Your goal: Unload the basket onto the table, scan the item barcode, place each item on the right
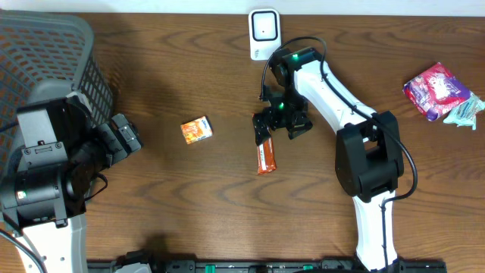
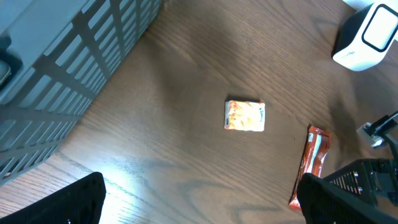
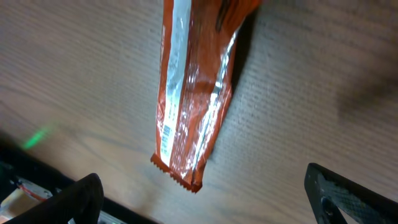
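I should next pick up the snack bar wrapper with my right gripper near its crimped end. The length of the wrapper then stays uncovered, so I can turn it for scanning.
An orange-red snack bar wrapper lies flat on the wooden table, just below my right gripper. In the right wrist view the bar lies lengthwise with its crimped end toward the open gripper, whose fingers hold nothing. A small orange packet lies left of the bar and shows in the left wrist view. The white scanner stands at the table's far edge. My left gripper hovers open above bare wood near the basket, well left of both items.
A grey mesh basket stands at the far left beside the left arm. A pink-purple packet and a teal wrapper lie at the right edge. The scanner appears at the left wrist view's top right.
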Motion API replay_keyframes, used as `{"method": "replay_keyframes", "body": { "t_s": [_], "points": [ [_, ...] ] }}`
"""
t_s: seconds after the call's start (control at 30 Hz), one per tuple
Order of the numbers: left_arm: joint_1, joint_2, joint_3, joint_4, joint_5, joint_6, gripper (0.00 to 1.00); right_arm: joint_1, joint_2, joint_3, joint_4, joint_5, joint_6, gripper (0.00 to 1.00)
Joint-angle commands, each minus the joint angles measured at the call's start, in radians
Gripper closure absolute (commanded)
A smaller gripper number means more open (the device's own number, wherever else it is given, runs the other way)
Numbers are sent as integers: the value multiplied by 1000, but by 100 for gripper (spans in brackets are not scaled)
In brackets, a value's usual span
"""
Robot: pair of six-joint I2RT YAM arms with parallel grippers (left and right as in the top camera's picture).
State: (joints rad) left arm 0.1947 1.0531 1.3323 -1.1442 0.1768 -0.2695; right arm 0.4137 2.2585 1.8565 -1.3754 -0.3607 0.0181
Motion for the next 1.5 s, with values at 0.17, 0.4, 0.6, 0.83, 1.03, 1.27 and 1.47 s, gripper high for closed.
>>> {"method": "replay_keyframes", "body": {
  "t_s": [0.17, 0.4, 0.6, 0.83, 1.03, 1.27, 1.47],
  "points": [
    [3, 0, 10, 0, -6, -5, 2, 10, -14, -15, 58, -15, 87, 2],
    [3, 0, 10, 0, -6, -5, 2, 29, -14, -92, 47, -16, 90, 11],
    [3, 0, 10, 0, -6, -5, 2, 57, -14, -210, 98, -19, 106, 16],
    [3, 0, 10, 0, -6, -5, 2, 90, -14, -270, 215, -34, 178, 57],
    [3, 0, 10, 0, -6, -5, 2, 111, -14, -280, 295, -34, 205, 99],
    [3, 0, 10, 0, -6, -5, 2, 113, -27, -209, 287, 63, 208, 99],
    [3, 0, 10, 0, -6, -5, 2, 134, -41, -85, 180, 366, 225, 99]
  ]
}}
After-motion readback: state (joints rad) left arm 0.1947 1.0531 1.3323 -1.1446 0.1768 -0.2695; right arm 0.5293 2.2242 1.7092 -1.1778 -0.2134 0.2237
